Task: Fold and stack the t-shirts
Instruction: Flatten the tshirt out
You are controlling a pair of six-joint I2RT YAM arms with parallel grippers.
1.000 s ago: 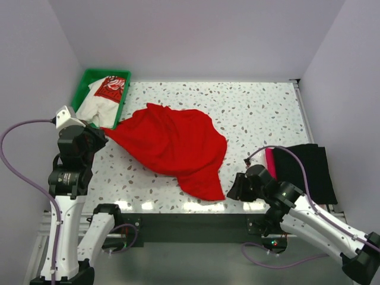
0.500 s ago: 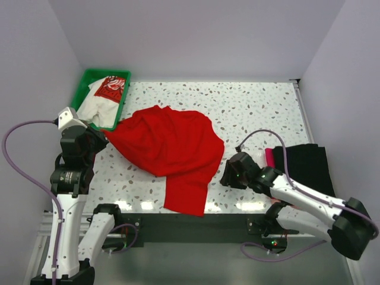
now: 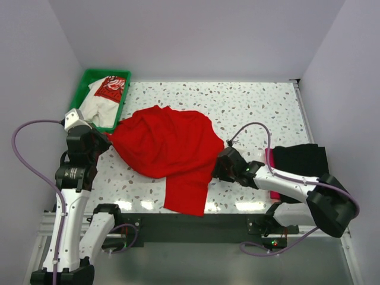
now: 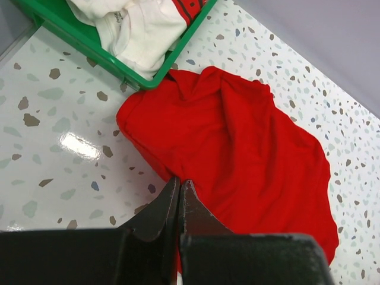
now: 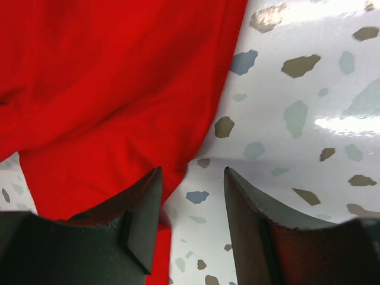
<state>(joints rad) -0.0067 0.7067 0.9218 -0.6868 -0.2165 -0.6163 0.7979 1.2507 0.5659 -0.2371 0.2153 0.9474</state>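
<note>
My right gripper should next grip the red t-shirt [image 3: 169, 142] by the edge opposite my left gripper, to spread it flat for folding.
The red t-shirt [image 3: 169, 142] lies crumpled mid-table, with one flap hanging over the front edge. It also shows in the left wrist view [image 4: 237, 136] and the right wrist view [image 5: 107, 77]. My left gripper [image 3: 100, 141] is shut, its tips [image 4: 179, 181] at the shirt's near-left edge, which is pinched between them. My right gripper [image 3: 217, 168] is open, low at the shirt's right edge [image 5: 191, 172], with the left finger over the cloth. The white t-shirt with a red print [image 3: 100, 98] lies in the green tray. The folded black t-shirt [image 3: 303, 163] lies on the magenta t-shirt [image 3: 271, 159] at the right.
The green tray [image 3: 89, 74] stands at the back left, its rim [image 4: 89, 50] touching the red shirt's corner. The table's front edge runs just below the shirt. Grey walls enclose the table on three sides.
The red shirt's lower flap has dropped and now hangs over the front edge. My right gripper has moved left and forward to the shirt's right edge. My left arm has sunk slightly.
</note>
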